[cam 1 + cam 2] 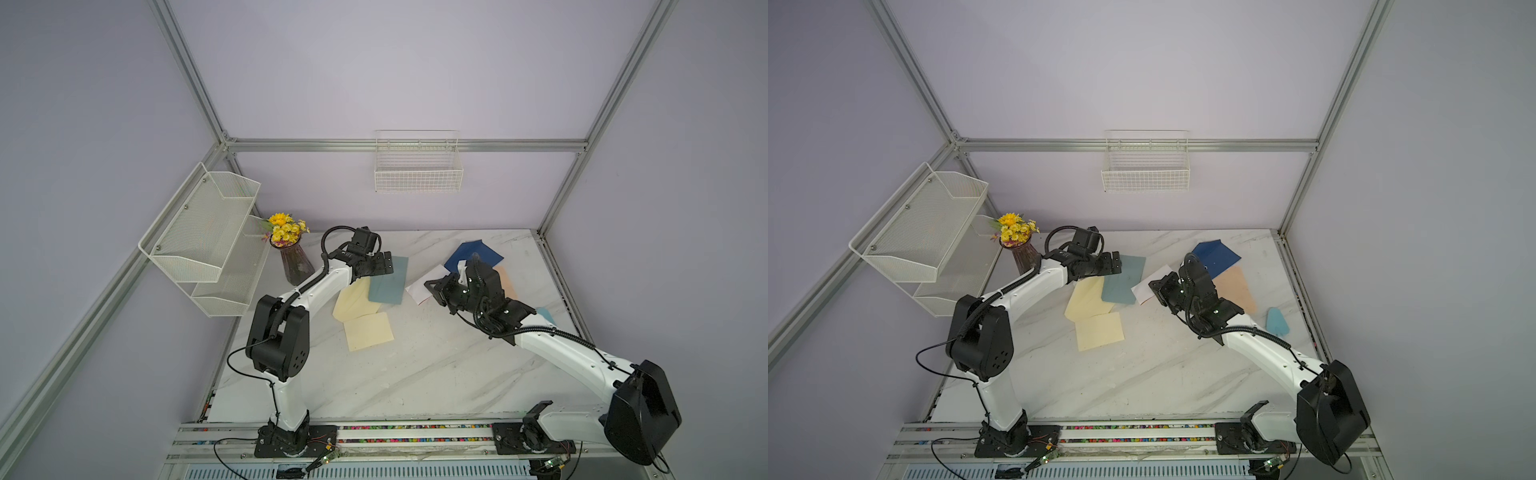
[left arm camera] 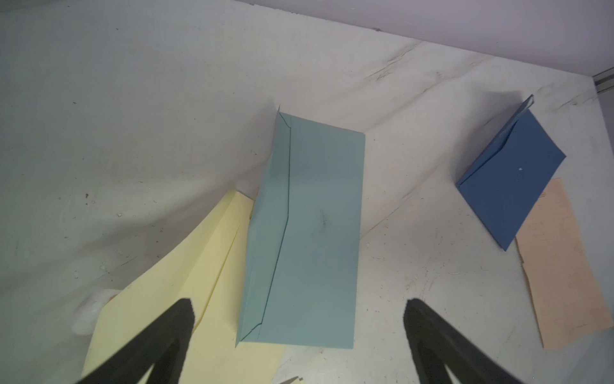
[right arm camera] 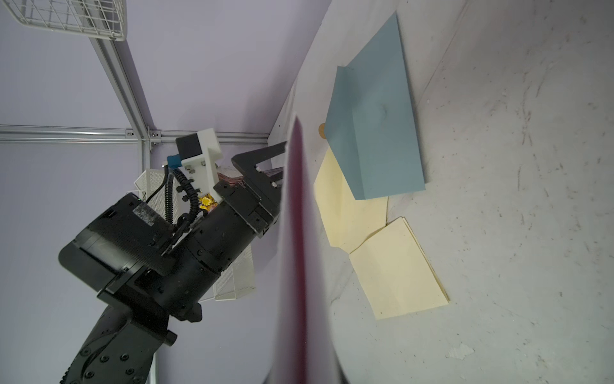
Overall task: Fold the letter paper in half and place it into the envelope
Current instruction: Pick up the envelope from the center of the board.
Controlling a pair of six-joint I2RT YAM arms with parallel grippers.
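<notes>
The left gripper should next grab the teal envelope by the raised edge of its flap, so that the envelope's opening stays free for the white sheet to go in.
A teal envelope lies flat at the back middle of the table, its flap edge slightly raised. My left gripper hovers over its near end, open, with nothing between the fingers. My right gripper is shut on a white sheet with a dark red edge, held off the table and seen edge-on in the right wrist view. I cannot tell whether this sheet is the letter paper or an envelope. A folded cream paper lies in front of a cream envelope.
A dark blue envelope and a peach sheet lie at the back right, a small light blue piece by the right edge. A vase of yellow flowers and a white mesh rack stand at the left.
</notes>
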